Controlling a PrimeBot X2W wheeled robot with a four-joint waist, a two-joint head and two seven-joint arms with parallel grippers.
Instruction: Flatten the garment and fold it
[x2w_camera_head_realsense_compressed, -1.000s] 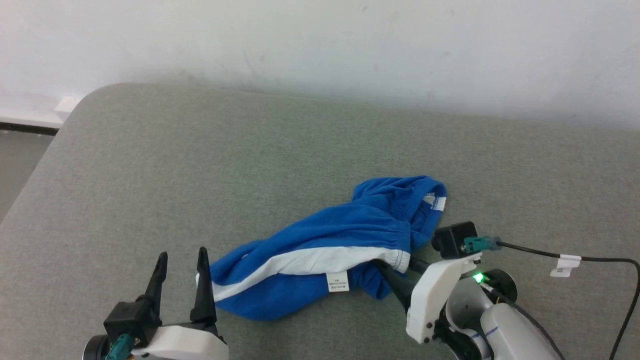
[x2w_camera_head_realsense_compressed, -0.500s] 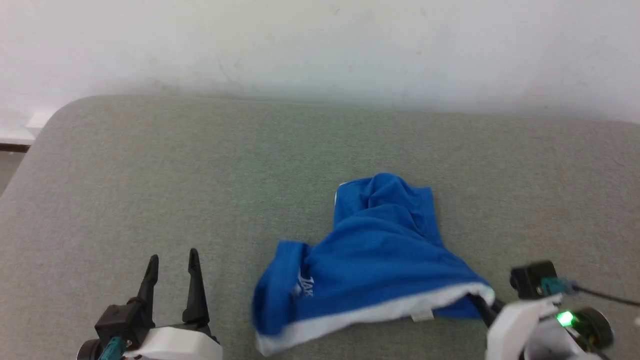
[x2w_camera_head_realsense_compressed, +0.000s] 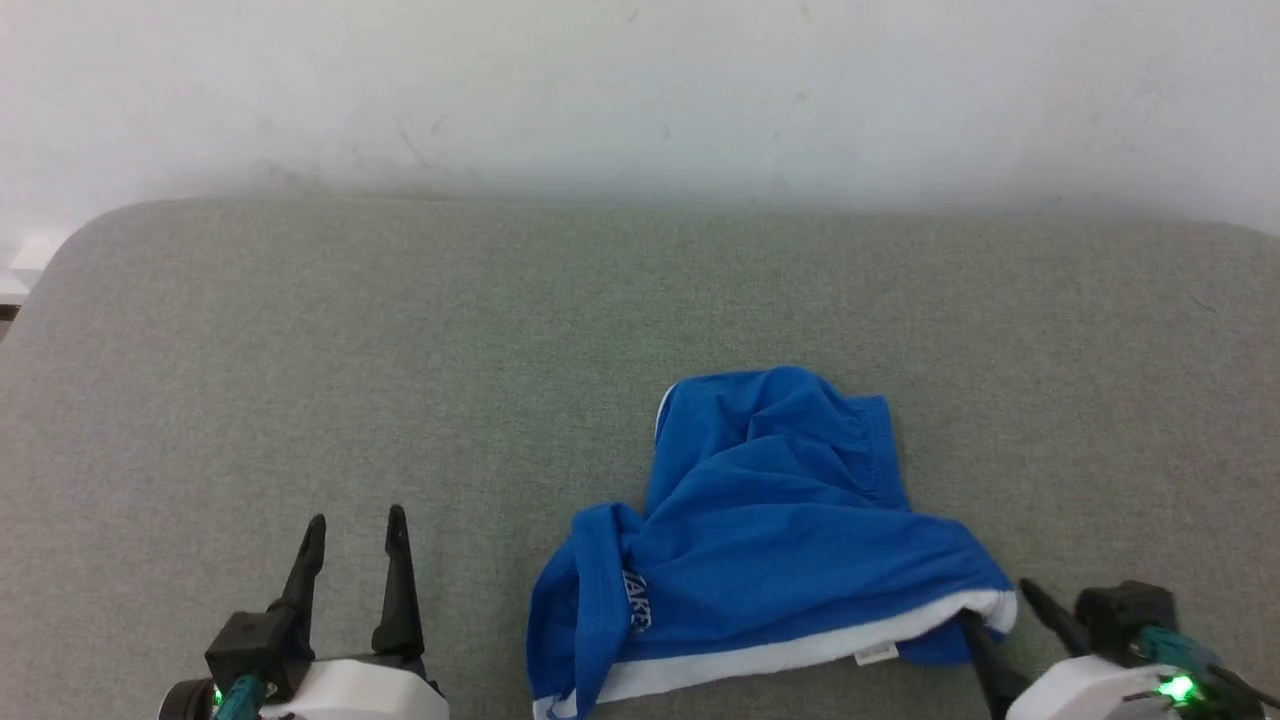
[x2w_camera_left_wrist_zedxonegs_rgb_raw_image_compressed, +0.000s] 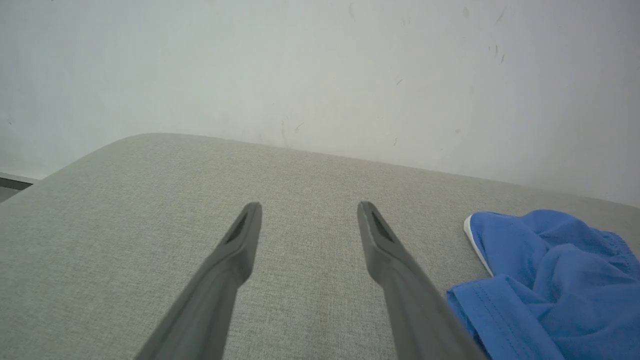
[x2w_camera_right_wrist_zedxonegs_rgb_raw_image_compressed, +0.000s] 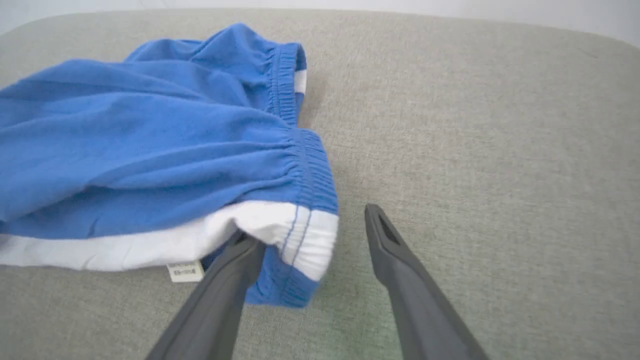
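Note:
I should grab the white waistband corner (x2w_camera_head_realsense_compressed: 986, 604) with my right gripper to flatten the blue shorts (x2w_camera_head_realsense_compressed: 780, 520) for folding.
The bright blue shorts (x2w_camera_head_realsense_compressed: 780, 520) lie crumpled on the grey cushion, with the white band (x2w_camera_head_realsense_compressed: 780, 650) along the near edge and a small white tag (x2w_camera_head_realsense_compressed: 875, 653) below it. My right gripper (x2w_camera_head_realsense_compressed: 1000, 608) is open at the shorts' near right corner. In the right wrist view its left finger (x2w_camera_right_wrist_zedxonegs_rgb_raw_image_compressed: 220, 295) reaches under the white waistband corner (x2w_camera_right_wrist_zedxonegs_rgb_raw_image_compressed: 305, 235), and its right finger (x2w_camera_right_wrist_zedxonegs_rgb_raw_image_compressed: 405, 270) stands free on bare cushion. My left gripper (x2w_camera_head_realsense_compressed: 357, 517) is open and holds nothing, a gripper-length left of the shorts (x2w_camera_left_wrist_zedxonegs_rgb_raw_image_compressed: 550, 265).
The grey padded surface (x2w_camera_head_realsense_compressed: 300, 350) runs back to a white wall (x2w_camera_head_realsense_compressed: 640, 80). Its rounded left corner (x2w_camera_head_realsense_compressed: 60, 250) drops off toward the floor. Bare cushion lies left of and behind the shorts.
The head camera has shifted. The shorts were pulled toward the near right by my right gripper, whose fingers now stand apart. The left gripper stays open.

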